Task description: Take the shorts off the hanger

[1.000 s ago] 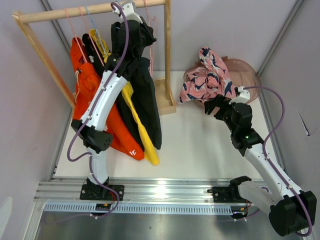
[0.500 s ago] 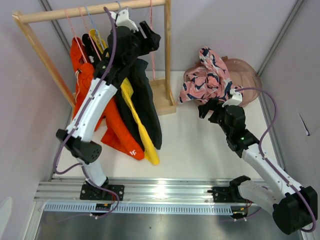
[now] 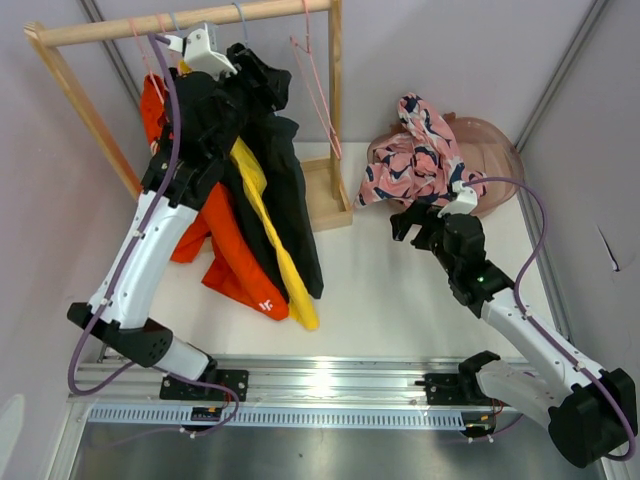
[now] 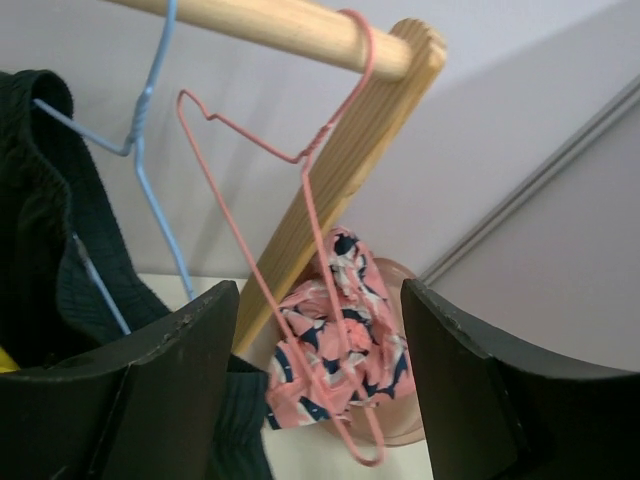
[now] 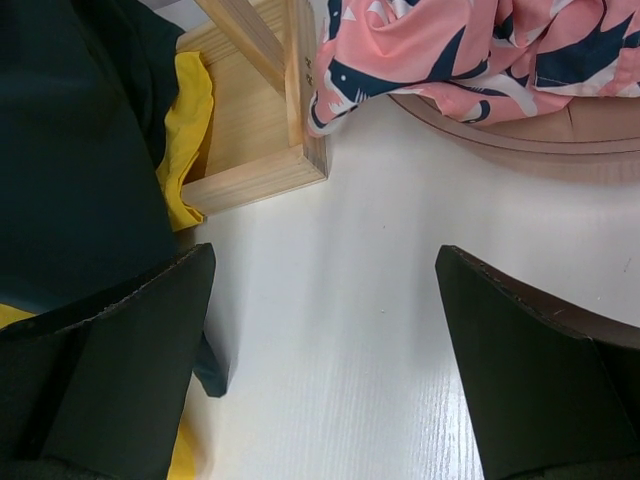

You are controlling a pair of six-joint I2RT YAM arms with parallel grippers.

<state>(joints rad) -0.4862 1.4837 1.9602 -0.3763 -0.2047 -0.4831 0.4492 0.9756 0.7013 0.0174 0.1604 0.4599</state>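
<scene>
The blue hanger has a bare near arm (image 4: pixel 154 203) below its twisted neck, and the left gripper needs to reach the hanger and grab it there, so that the black shorts can still be removed.
On the wooden rack (image 3: pixel 180 22) hang orange shorts (image 3: pixel 225 270), yellow shorts (image 3: pixel 268 235) and black shorts (image 3: pixel 295 210). Pink floral shorts (image 3: pixel 415 155) lie heaped in a pinkish basket (image 3: pixel 497 150) at the right. An empty pink hanger (image 3: pixel 318 100) hangs from the rod's right end. My left gripper (image 3: pixel 268 72) is up by the rod, open and holding nothing. Its wrist view looks past the pink hanger (image 4: pixel 310 240), with a blue hanger (image 4: pixel 150 190) carrying black shorts (image 4: pixel 50 250) to the left. My right gripper (image 3: pixel 405 225) stands open and empty, low over the table near the basket.
The rack's wooden base (image 5: pixel 260 170) sits just beyond the right gripper (image 5: pixel 325 270), with yellow fabric (image 5: pixel 190 130) and black fabric (image 5: pixel 80 150) hanging to its left. The basket rim (image 5: pixel 560 130) is at the upper right. Walls close in on both sides.
My left gripper has opened and swung left along the rod, away from the pink hanger, which now hangs free. The right gripper has edged slightly left.
</scene>
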